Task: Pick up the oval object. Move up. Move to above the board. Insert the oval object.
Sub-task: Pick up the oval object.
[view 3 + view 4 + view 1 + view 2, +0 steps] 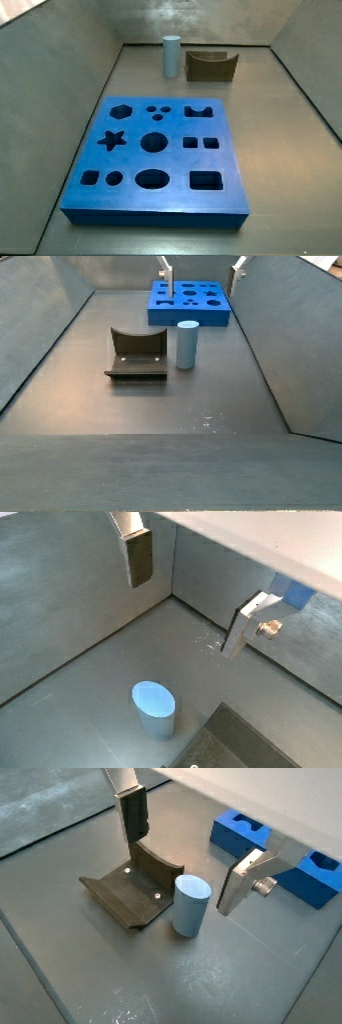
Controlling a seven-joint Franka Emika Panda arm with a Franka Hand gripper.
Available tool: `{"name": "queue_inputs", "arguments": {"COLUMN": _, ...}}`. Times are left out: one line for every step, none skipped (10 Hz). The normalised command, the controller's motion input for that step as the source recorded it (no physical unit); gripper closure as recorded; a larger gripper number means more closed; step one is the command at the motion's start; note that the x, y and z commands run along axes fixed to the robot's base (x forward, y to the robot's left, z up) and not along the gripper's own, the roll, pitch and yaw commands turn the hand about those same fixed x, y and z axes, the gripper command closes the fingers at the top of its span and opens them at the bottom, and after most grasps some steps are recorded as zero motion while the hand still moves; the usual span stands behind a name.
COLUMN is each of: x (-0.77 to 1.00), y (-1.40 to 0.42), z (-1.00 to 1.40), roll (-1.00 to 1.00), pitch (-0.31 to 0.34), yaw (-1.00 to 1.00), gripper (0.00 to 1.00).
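Note:
The gripper grabs the post by its upper end (171, 42) (154, 698) next. That leaves the post's lower end free to enter the board's oval hole.
The oval object (190, 906) is a pale grey-blue upright post standing on the grey floor, right beside the fixture (134, 893). It also shows in a wrist view (154, 707) and in both side views (171, 55) (186, 344). The board (160, 155) is a bright blue slab with several shaped holes, lying apart from the post; it also shows in a side view (190, 303). My gripper (187, 848) is open and empty, well above the floor and roughly over the post. Only its fingertips (166, 270) show at the upper edge of a side view.
The fixture (138, 353) is a dark curved bracket on a base plate, next to the post. Grey walls enclose the floor on all sides (80, 90). A corner of the board shows beyond one finger (267, 853).

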Motion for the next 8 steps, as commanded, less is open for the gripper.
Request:
{"name": "queue_inputs", "arguments": {"x": 0.00, "y": 0.00, "z": -0.01, "roll": -0.02, "pitch": 0.003, "yaw": 0.00, "gripper": 0.00}}
{"name": "queue_inputs", "arguments": {"x": 0.00, "y": 0.00, "z": -0.01, "roll": 0.00, "pitch": -0.006, "yaw": 0.00, "gripper": 0.00}}
{"name": "queue_inputs", "arguments": {"x": 0.10, "y": -0.13, "z": -0.65, "roll": -0.06, "pitch": -0.024, "yaw": 0.00, "gripper": 0.00}}
{"name": "queue_inputs", "arguments": {"x": 0.54, "y": -0.34, "z": -1.00, "roll": 0.00, "pitch": 0.069, "yaw": 0.14, "gripper": 0.00}}
{"name": "queue_inputs", "arguments": {"x": 0.56, "y": -0.28, "z": -1.00, "roll": 0.00, "pitch": 0.067, "yaw": 0.12, "gripper": 0.00}}
{"name": "queue_inputs", "arguments": {"x": 0.53, "y": -0.25, "z": -0.93, "roll": 0.00, "pitch": 0.079, "yaw": 0.18, "gripper": 0.00}}
{"name": "queue_inputs", "arguments": {"x": 0.44, "y": -0.18, "z": -0.47, "roll": 0.00, "pitch": 0.059, "yaw": 0.00, "gripper": 0.00}}
{"name": "queue_inputs", "arguments": {"x": 0.33, "y": -0.06, "z": -0.20, "roll": 0.00, "pitch": 0.000, "yaw": -0.67, "gripper": 0.00}}
